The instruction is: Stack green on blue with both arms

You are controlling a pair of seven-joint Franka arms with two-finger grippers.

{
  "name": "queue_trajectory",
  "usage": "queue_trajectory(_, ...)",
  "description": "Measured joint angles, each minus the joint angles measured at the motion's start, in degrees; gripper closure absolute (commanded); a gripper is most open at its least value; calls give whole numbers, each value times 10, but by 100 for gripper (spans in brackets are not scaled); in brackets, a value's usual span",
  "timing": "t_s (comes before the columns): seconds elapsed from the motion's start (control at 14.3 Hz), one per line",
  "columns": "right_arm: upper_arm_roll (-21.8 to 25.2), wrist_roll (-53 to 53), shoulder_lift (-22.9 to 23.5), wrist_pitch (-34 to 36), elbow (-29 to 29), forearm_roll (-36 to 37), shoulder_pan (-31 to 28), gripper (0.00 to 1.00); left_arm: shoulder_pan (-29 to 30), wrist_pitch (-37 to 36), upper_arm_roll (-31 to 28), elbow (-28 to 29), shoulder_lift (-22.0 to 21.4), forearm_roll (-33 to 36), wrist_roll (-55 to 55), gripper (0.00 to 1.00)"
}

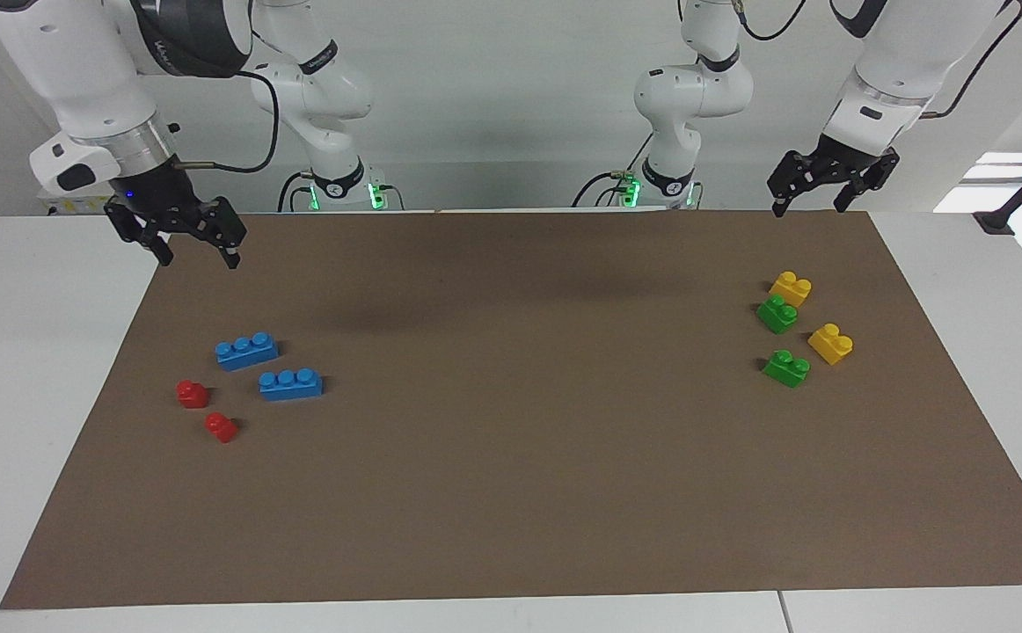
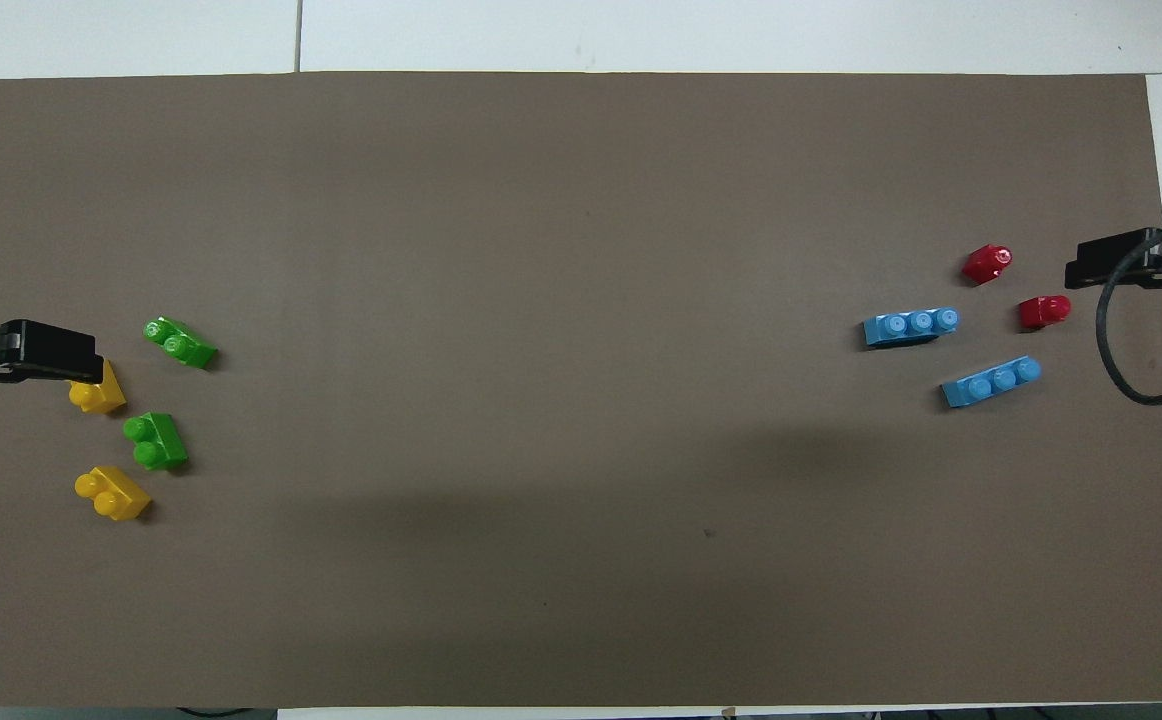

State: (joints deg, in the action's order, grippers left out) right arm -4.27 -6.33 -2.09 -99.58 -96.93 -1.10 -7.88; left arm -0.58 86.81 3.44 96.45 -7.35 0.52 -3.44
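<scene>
My right gripper should next grab the long blue brick's end beside the red bricks, to hold it ready for stacking green on top.
Two green two-stud bricks (image 1: 777,314) (image 1: 786,367) lie on the brown mat at the left arm's end; they also show in the overhead view (image 2: 155,441) (image 2: 179,342). Two long blue three-stud bricks (image 1: 247,351) (image 1: 290,384) lie at the right arm's end, also in the overhead view (image 2: 991,381) (image 2: 910,326). My left gripper (image 1: 810,207) hangs open and empty in the air above the mat's corner by the green bricks. My right gripper (image 1: 198,256) hangs open and empty above the mat's corner by the blue bricks. Neither touches a brick.
Two yellow two-stud bricks (image 1: 791,287) (image 1: 830,343) lie beside the green ones. Two small red bricks (image 1: 193,393) (image 1: 222,427) lie beside the blue ones. The brown mat (image 1: 511,457) covers most of the white table.
</scene>
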Motion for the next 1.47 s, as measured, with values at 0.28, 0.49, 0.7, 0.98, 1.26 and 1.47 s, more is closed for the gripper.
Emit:
queue_trajectory(0.28,1,-174,18,-6,-2,0,0,3,0,-2,-1,2,-1,0,0,0)
queue_trajectory(0.49,0,-325,30,-6,-3,-11,0,3,1,-2,-4,7,-2,0,0,0)
queue_trajectory(0.7,2,-455,43,-6,-3,-53,-1,3,3,-2,-10,24,-11,0,-3,0)
queue_trajectory(0.98,4,-553,69,-11,-2,-125,-24,3,17,0,-13,42,-21,0,-45,0)
queue_trajectory(1.26,5,-582,98,-31,-2,-154,-32,3,17,28,-12,70,-30,0,-123,0)
queue_trajectory(1.47,5,-597,122,-48,-2,-161,-37,3,17,48,-12,87,-32,0,-171,0)
